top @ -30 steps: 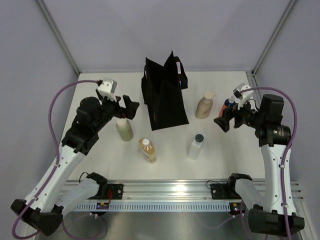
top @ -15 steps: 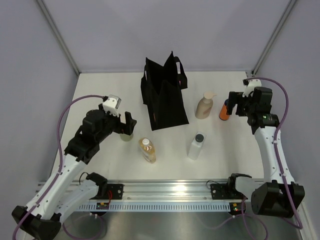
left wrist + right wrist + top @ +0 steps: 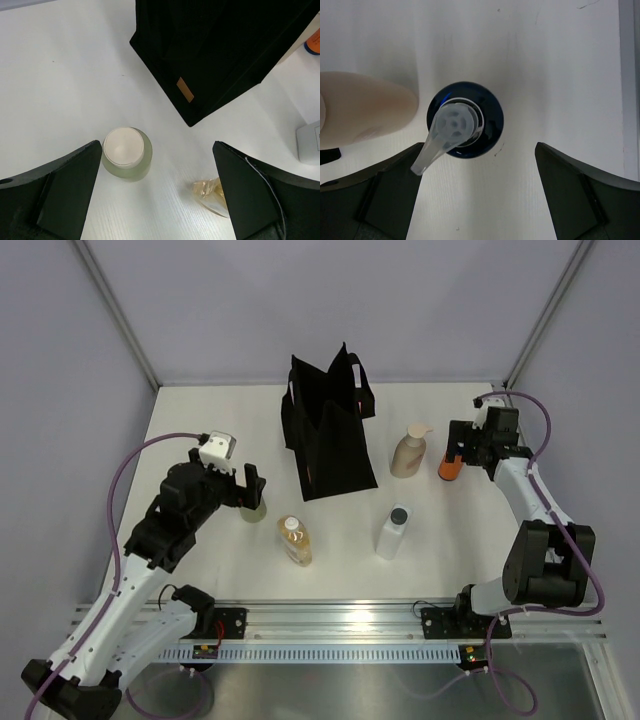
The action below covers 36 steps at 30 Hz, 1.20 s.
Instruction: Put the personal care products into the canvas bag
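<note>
My right gripper is going to grab the orange bottle next by its body below the pump (image 3: 450, 470), so that the bottle can go into the canvas bag (image 3: 328, 440).
The black canvas bag (image 3: 328, 440) stands open at the table's back centre. A beige pump bottle (image 3: 408, 452) and an orange bottle with a blue top (image 3: 449, 466) stand to its right. A white bottle with a black cap (image 3: 393, 532) and an amber bottle (image 3: 295, 540) are nearer the front. My left gripper (image 3: 250, 488) hangs open above a pale olive bottle (image 3: 126, 152), which sits close to its left finger. My right gripper (image 3: 462, 447) is open above the orange bottle's blue top (image 3: 465, 122), apart from it. Both grippers (image 3: 156, 146) (image 3: 479, 147) hold nothing.
The bag's side with a tan label (image 3: 184, 90) lies just beyond the olive bottle. The amber bottle (image 3: 212, 195) lies beside my left gripper's right finger. The beige bottle (image 3: 365, 107) stands close left of the blue top. Grey walls enclose the white table (image 3: 200, 430); a rail (image 3: 340, 618) runs along the front.
My left gripper has dropped and come forward over the pale olive bottle. My right arm has swung back and now points down over the orange bottle. No bottle has moved.
</note>
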Tool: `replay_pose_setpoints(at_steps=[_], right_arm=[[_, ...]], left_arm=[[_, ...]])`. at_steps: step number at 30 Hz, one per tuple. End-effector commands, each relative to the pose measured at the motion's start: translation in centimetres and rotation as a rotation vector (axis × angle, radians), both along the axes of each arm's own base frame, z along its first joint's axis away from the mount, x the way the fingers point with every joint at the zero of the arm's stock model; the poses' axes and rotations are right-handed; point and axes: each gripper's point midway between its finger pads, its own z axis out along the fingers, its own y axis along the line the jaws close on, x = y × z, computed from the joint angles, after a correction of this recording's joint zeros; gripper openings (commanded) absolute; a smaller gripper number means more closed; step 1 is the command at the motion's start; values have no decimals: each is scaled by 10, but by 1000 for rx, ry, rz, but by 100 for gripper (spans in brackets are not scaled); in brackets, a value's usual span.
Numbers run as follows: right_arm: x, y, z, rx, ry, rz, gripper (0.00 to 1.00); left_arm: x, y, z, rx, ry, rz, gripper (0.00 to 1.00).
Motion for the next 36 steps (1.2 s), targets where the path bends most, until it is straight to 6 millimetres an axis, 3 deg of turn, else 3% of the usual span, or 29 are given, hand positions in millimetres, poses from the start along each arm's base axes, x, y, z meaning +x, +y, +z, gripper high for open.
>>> replay_pose_setpoints(at_steps=[1, 13, 24, 32, 34, 35, 36], right_arm=[[34, -2, 36, 3, -143, -16, 99], [56, 6, 10, 53, -97, 11, 96], [61, 8, -5, 70, -65, 21, 82], [59, 13, -9, 85, -47, 42, 57], [58, 13, -4, 78, -57, 53, 46], [57, 12, 0, 72, -60, 56, 30], [56, 12, 13, 59, -87, 67, 22]], left_arm=[[6, 4, 5, 10, -30, 22, 99], [7, 7, 2, 23, -26, 38, 99], [8, 7, 0, 29, -20, 41, 99], [8, 8, 0, 31, -19, 45, 99], [8, 9, 1, 32, -21, 46, 99], [7, 9, 0, 30, -21, 46, 99], [7, 9, 1, 29, -24, 48, 99]])
